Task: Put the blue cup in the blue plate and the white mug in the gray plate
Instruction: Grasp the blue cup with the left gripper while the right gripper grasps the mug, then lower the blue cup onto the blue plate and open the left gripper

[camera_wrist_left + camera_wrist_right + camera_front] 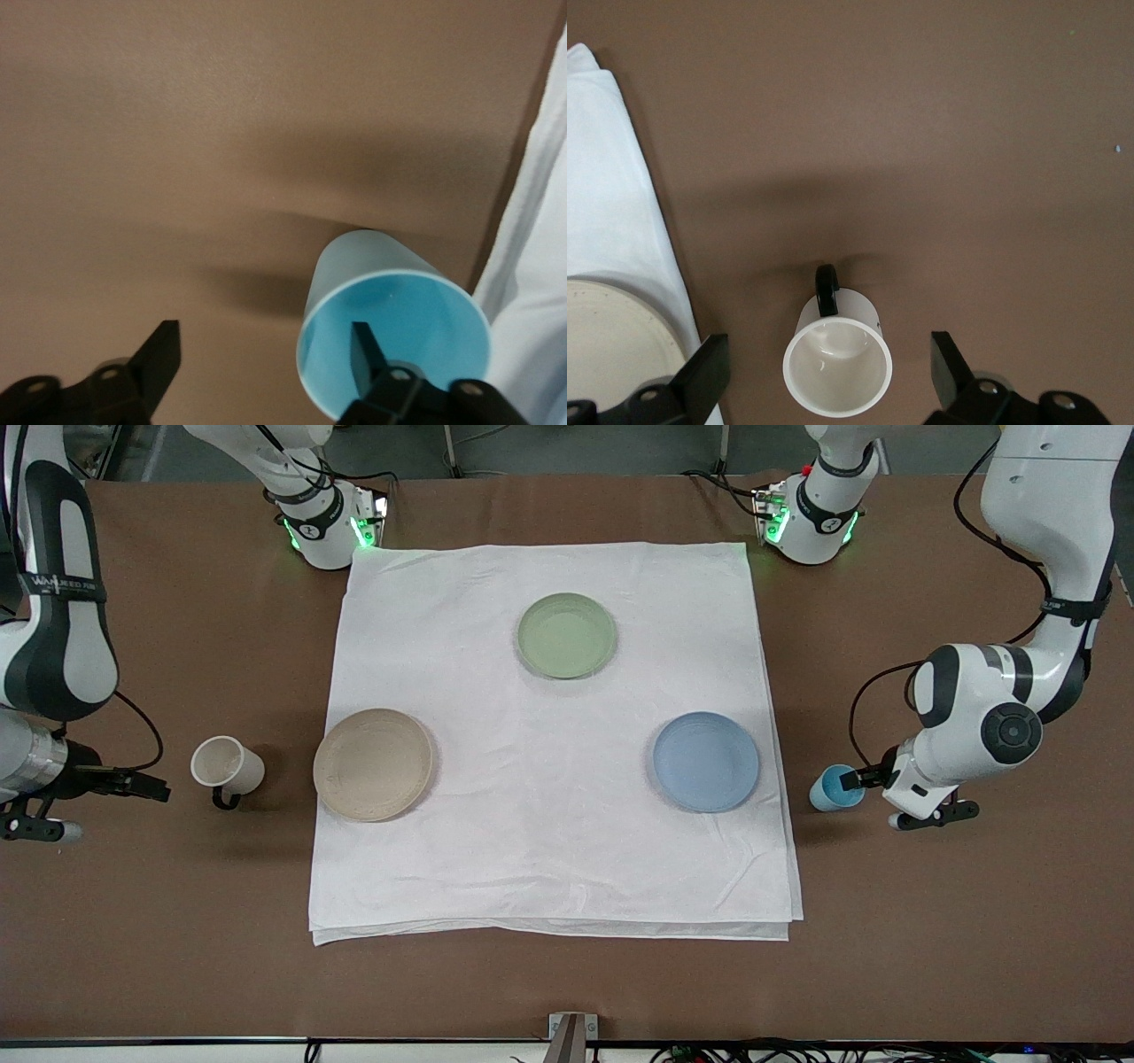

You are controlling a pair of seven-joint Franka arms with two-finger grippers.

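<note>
I will put the white mug in the gray plate [372, 763], so next I will grab the mug with my right gripper by its black handle [225, 801].
The blue cup [834, 788] stands upright on the bare table just off the cloth's edge, beside the blue plate [706, 761]. My left gripper [877, 793] is open at the cup. In the left wrist view [263, 354] one finger [363, 350] is inside the cup [390, 310] and the other is outside it. The white mug [227, 765] stands on the bare table beside the gray plate [372, 763], its handle toward the front camera. My right gripper [120, 810] is open and empty a little short of the mug. In the right wrist view [826, 372] the mug [837, 367] sits between its fingers.
A green plate [567, 635] lies on the white cloth [549, 841], farther from the front camera than the other two plates. All three plates are empty. The cloth's edge [540, 266] runs close to the cup, and cloth [611, 177] and gray plate [602, 345] lie close to the mug.
</note>
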